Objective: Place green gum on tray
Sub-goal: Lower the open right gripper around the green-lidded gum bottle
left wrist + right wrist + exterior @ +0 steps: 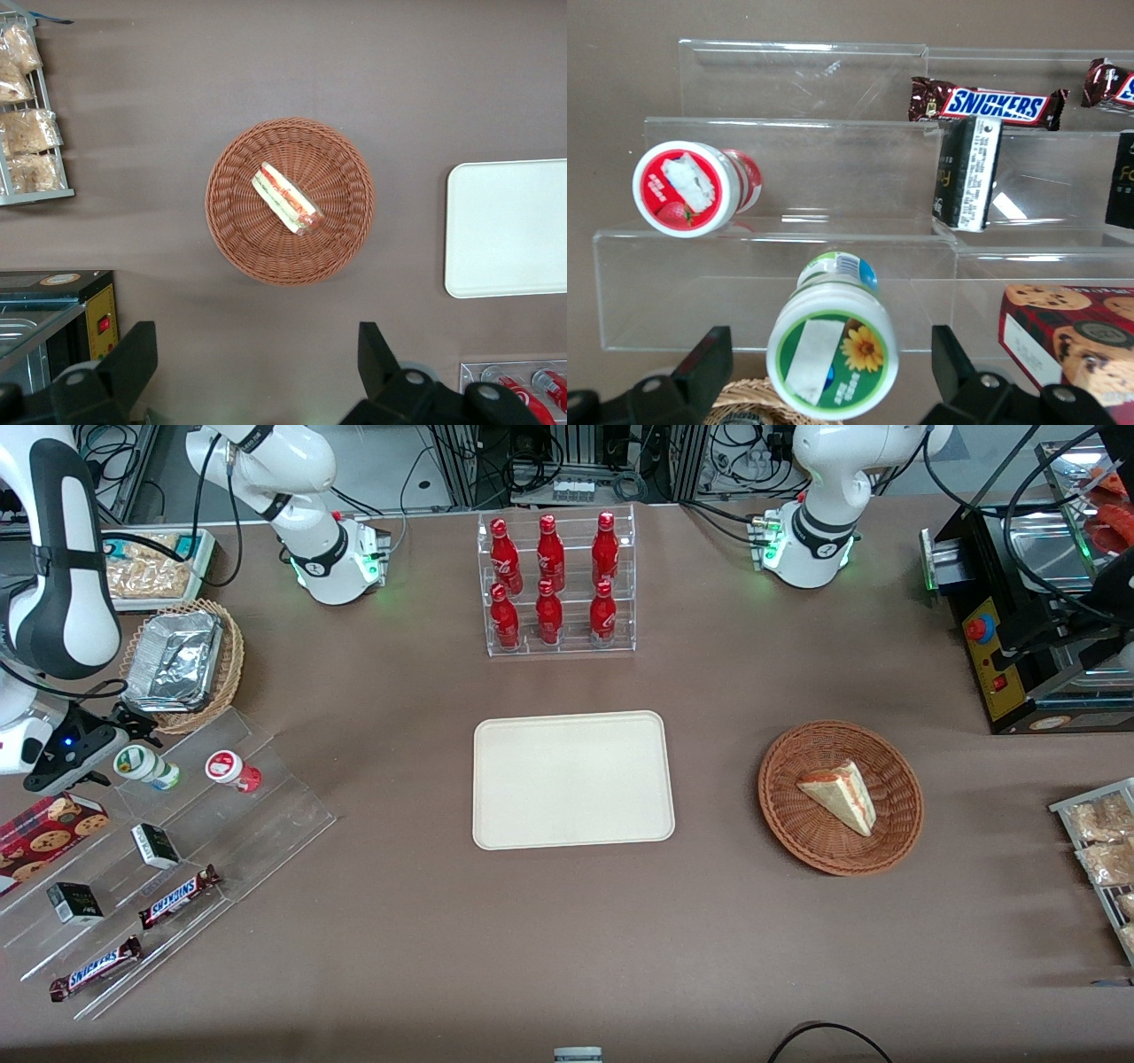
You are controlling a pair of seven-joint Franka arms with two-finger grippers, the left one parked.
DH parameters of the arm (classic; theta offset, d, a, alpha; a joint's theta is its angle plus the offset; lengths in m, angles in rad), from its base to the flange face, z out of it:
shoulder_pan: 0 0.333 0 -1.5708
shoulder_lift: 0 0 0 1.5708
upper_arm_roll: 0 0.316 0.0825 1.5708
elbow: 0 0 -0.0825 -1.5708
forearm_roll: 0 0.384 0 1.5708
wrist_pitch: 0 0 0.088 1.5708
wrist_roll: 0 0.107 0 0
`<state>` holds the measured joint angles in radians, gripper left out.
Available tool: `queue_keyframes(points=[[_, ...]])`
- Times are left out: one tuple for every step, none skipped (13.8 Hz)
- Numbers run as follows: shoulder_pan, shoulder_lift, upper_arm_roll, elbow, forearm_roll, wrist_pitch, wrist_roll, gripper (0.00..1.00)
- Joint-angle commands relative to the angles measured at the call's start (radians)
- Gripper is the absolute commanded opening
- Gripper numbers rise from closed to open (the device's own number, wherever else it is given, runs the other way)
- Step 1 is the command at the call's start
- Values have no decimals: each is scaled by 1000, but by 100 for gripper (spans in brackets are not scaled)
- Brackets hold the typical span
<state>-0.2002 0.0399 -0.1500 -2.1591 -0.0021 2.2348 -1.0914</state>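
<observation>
The gripper takes the gum by its lidded end [132,761] next, to put the green gum on the cream tray [572,779].
The green gum [146,766] is a small white bottle with a green and orange lid, lying on the top step of a clear acrylic stand at the working arm's end of the table. In the right wrist view its lid [833,361] faces the camera between my fingers. My gripper [115,737] [828,376] is open, one finger [700,367] on each side of the lid with gaps. The cream tray [572,779] lies flat mid-table, bare, and shows in the left wrist view [509,227].
A red-lidded bottle [232,771] [688,188] lies beside the green gum. The stand [168,859] also holds Snickers bars [179,895], small dark boxes [155,845] and a cookie box [49,828]. A wicker basket with foil tray [182,662] sits close by. A sandwich basket [840,797] and bottle rack [555,584] stand elsewhere.
</observation>
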Motion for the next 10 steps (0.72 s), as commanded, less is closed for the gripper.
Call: queue_keyframes(points=[[-11, -26, 6, -41, -13, 42, -16, 70], [-10, -28, 6, -41, -13, 40, -16, 36], [-10, -26, 6, -39, -13, 39, -21, 9], [-10, -26, 6, -38, -13, 35, -22, 0], [-10, -28, 6, -33, -13, 29, -22, 0], [-8, -28, 6, -28, -13, 25, -22, 0], [-7, -28, 6, -22, -13, 23, -22, 0], [-2, -28, 7, -19, -13, 25, -22, 0], [-1, -26, 12, -7, -13, 23, -16, 0], [2, -23, 17, 17, -13, 17, -10, 0]])
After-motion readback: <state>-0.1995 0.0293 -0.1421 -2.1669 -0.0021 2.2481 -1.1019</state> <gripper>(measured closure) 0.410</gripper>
